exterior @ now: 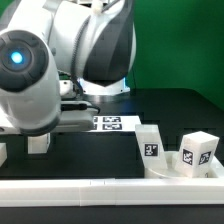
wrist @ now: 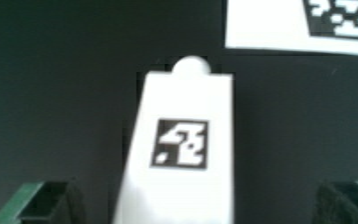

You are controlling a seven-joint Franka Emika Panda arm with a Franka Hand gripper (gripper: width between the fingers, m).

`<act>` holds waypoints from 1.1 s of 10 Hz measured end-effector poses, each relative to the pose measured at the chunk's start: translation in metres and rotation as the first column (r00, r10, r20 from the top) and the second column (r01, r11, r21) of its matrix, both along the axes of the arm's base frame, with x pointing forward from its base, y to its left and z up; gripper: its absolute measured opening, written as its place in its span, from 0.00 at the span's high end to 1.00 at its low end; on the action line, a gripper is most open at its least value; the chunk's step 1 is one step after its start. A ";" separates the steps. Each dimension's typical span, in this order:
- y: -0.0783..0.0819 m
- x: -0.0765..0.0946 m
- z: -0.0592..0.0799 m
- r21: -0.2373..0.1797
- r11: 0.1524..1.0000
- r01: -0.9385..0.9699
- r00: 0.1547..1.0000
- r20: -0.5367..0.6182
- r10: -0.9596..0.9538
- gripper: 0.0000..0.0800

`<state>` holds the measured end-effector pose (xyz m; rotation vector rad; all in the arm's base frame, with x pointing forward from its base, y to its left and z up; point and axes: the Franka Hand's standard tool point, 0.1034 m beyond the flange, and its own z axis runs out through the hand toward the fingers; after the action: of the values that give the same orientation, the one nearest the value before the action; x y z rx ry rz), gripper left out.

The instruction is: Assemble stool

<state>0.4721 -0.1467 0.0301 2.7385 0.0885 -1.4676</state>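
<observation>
I should next grab the leg block by its plain end (wrist: 176, 204), so its small peg stays free to fit into the round seat.
In the wrist view a white leg block (wrist: 179, 150) lies long on the black table, with a black-and-white tag on its face and a small peg at its far end. My gripper (wrist: 197, 205) is open, and its dark fingertips (wrist: 43, 200) stand wide on either side of the block without touching it. In the exterior view the gripper (exterior: 30, 138) hangs low at the exterior view's left, mostly hidden by the arm. A second leg block (exterior: 150, 142) stands leaning in the round seat, right of the middle. A third (exterior: 197, 150) stands at the round seat (exterior: 185, 168).
The marker board (exterior: 110, 123) lies flat behind the parts and shows in a corner of the wrist view (wrist: 309, 25). A low white rail (exterior: 100, 190) runs along the table's front edge. The big white arm body (exterior: 60, 50) fills the exterior view's upper left.
</observation>
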 end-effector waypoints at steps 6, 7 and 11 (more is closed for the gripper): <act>-0.011 0.009 -0.018 -0.011 1.000 -0.003 1.000 -0.026 0.003 0.19; -0.010 0.009 -0.018 -0.012 1.000 -0.003 1.000 -0.022 0.003 0.19; -0.011 0.008 -0.021 -0.013 1.000 -0.004 1.000 -0.015 0.004 0.47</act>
<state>0.4798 -0.1577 0.0095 2.7158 0.0839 -1.4826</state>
